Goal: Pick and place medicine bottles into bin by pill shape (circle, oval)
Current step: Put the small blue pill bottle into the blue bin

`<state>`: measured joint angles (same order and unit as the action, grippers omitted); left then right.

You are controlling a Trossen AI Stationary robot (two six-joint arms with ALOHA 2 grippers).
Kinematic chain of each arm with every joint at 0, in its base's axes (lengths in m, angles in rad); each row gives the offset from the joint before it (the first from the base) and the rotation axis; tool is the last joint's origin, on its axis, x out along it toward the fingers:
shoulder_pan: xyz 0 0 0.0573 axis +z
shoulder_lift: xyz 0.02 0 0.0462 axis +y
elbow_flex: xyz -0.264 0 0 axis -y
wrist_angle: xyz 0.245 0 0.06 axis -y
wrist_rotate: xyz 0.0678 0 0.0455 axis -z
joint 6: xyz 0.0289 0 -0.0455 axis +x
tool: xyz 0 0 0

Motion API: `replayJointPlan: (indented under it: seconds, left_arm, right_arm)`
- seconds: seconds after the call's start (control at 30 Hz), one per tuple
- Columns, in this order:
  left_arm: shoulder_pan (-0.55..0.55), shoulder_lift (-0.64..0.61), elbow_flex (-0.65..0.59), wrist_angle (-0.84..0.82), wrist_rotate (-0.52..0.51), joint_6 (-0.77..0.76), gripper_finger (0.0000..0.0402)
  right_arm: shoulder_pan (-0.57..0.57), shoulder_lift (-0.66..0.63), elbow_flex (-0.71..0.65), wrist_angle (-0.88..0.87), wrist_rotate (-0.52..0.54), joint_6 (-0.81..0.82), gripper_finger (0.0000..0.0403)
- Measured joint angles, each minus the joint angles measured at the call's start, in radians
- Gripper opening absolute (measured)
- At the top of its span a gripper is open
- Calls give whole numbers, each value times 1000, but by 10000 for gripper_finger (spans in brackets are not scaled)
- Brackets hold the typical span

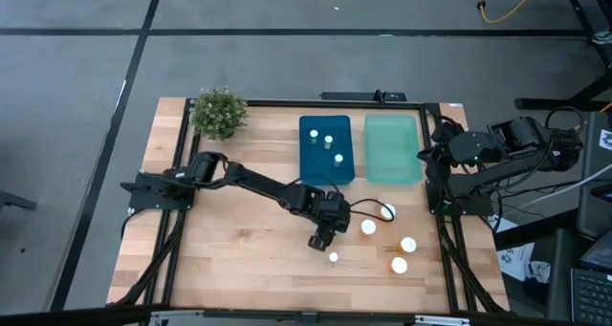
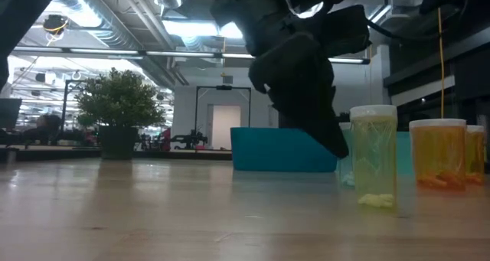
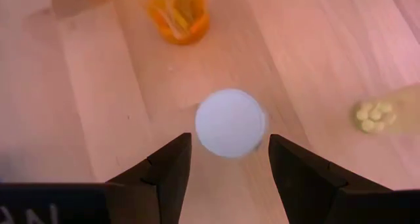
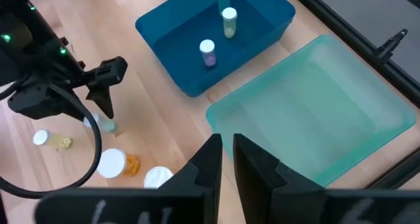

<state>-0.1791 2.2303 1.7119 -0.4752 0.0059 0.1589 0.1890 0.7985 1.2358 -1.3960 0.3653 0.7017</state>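
Observation:
The left gripper will next pick up this small medicine bottle by its white cap [image 3: 230,122] to sort it into the blue bin.
My left gripper [image 1: 317,242] is open and points down over a small white-capped bottle [image 3: 230,122]. Its fingers [image 3: 167,168] stand on either side of the cap without touching it. My gripper hides this bottle in the high view; it shows in the right wrist view [image 4: 98,122]. A small clear bottle of yellow pills [image 1: 334,257] stands just beside it. Several larger white-capped bottles [image 1: 368,227] stand to the right, two with orange bodies [image 1: 399,265]. Three small bottles [image 1: 328,141] stand in the blue bin [image 1: 311,168]. My right gripper [image 4: 227,148] is slightly open and empty at the table's right edge.
An empty teal bin [image 1: 392,147] stands right of the blue bin at the far side. A potted plant [image 1: 219,112] stands at the far left corner. Bare wooden tabletop [image 1: 229,240] lies left of my left gripper. A black cable [image 1: 368,204] loops near the bottles.

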Motion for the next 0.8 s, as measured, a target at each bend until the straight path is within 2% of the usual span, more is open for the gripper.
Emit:
replayJointPlan:
  seconds: [0.5, 0.8]
  left_arm:
    - [-7, 0, 0, 53, -6, 8, 196]
    - [-35, 0, 0, 61, -72, 43, 185]
  right_arm:
    - [0, 0, 0, -1, 0, -3, 42]
    - [0, 0, 0, -1, 0, -3, 42]
